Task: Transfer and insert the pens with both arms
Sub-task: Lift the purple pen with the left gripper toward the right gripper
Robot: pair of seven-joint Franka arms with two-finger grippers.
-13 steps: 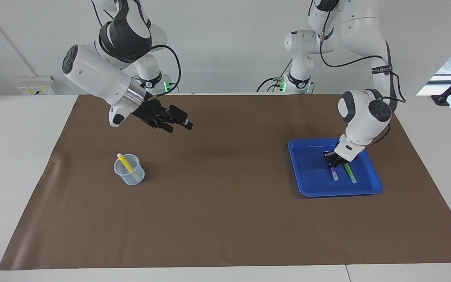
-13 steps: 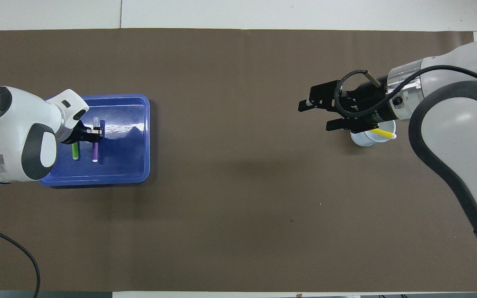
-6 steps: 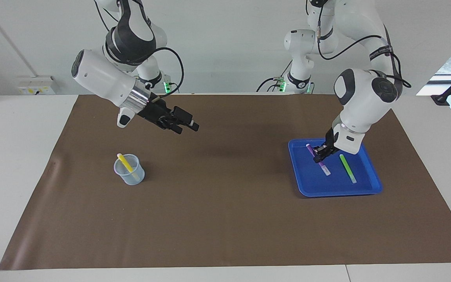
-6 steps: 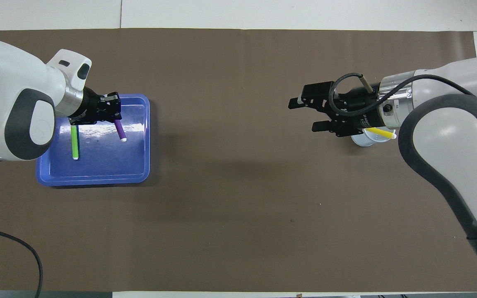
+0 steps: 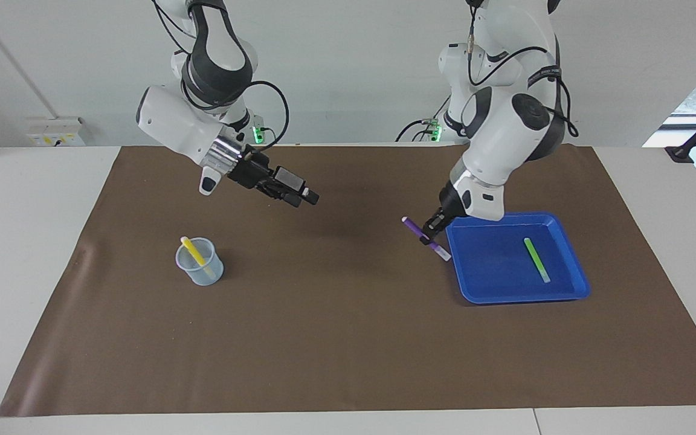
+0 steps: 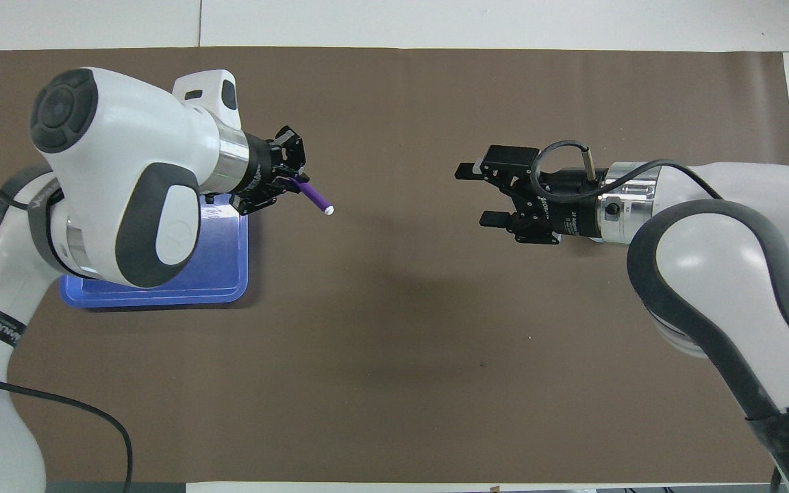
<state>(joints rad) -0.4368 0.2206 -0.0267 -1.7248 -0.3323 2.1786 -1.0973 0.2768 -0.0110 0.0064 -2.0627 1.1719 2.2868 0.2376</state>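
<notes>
The robot's right gripper will next grab the purple pen by its loose pale-tipped end (image 6: 318, 200), since the left gripper's fingers hold the pen around its middle and that end sticks out towards the right gripper's side.
My left gripper (image 5: 430, 232) is shut on the purple pen (image 5: 412, 225) and holds it tilted in the air just off the blue tray's (image 5: 493, 269) edge, on the side toward the right arm's end. In the overhead view the left gripper (image 6: 292, 182) holds the pen (image 6: 314, 197) with its pale tip pointing at my right gripper (image 6: 477, 195). The right gripper is open and empty over the table's middle (image 5: 302, 194). The light green pen (image 5: 536, 258) lies in the tray. The yellow pen (image 5: 193, 251) stands slanted in a clear cup (image 5: 201, 266).
A brown mat (image 5: 336, 338) covers the table. In the overhead view my left arm hides most of the tray (image 6: 223, 274) and the green pen, and my right arm hides the cup.
My left gripper has lifted the purple pen out of the tray and carried it toward the table's middle. My right gripper has moved from over the cup toward the middle.
</notes>
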